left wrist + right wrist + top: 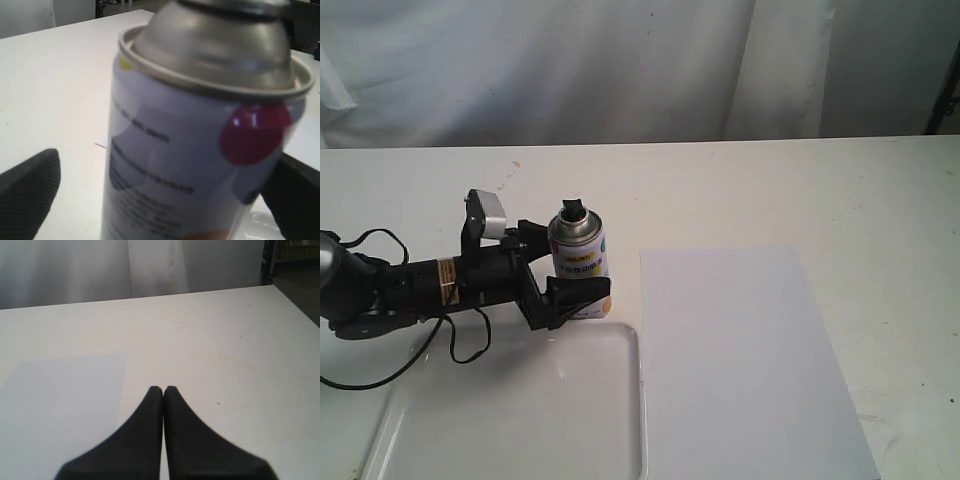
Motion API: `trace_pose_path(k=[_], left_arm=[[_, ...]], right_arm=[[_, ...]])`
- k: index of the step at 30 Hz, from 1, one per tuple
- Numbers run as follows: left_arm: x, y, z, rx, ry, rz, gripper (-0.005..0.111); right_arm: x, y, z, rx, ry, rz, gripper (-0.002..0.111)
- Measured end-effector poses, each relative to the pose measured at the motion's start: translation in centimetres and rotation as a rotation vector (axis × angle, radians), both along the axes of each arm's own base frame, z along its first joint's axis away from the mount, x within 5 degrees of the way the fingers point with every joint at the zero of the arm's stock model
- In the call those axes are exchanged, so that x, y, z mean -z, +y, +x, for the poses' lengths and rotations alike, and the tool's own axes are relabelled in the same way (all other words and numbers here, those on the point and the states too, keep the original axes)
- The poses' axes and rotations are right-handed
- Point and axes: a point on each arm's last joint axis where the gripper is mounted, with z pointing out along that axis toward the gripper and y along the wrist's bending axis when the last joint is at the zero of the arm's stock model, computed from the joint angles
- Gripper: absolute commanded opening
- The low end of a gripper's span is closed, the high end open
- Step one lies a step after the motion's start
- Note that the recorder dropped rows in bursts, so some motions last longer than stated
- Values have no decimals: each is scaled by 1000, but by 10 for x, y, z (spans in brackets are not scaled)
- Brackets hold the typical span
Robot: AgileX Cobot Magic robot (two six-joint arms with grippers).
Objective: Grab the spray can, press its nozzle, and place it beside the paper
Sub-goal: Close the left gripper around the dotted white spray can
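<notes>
The spray can needs my left gripper on its printed cylindrical body (pixel 580 265), its nozzle free to press.
The spray can (pixel 579 252) stands upright on the table just left of the paper (pixel 745 360), its black nozzle (pixel 571 208) on top. My left gripper (pixel 570 265) reaches in from the left, open, with one finger on each side of the can. In the left wrist view the can (pixel 190 150) fills the frame. One finger (pixel 27 195) stands clear of it, and the other finger (pixel 295 200) is close against its far side. The nozzle is cut off there. My right gripper (pixel 163 390) is shut and empty, hovering beside the paper (pixel 60 405); it is out of the exterior view.
A glossy white tray (pixel 500 400) with a raised rim lies in front of the can and the left arm, its edge next to the paper. White curtains hang behind the table. A black cable (pixel 470 345) trails from the left arm.
</notes>
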Motion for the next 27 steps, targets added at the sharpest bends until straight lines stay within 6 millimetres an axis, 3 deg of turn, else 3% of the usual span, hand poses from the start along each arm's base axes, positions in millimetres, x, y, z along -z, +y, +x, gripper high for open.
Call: trace_pose_path(k=[15, 27], left_arm=[[6, 0, 5, -14, 6, -4, 105], [3, -21, 3, 18, -9, -21, 105]], right_arm=[[0, 0, 0, 0, 0, 0, 0], [0, 0, 0, 0, 0, 0, 0]])
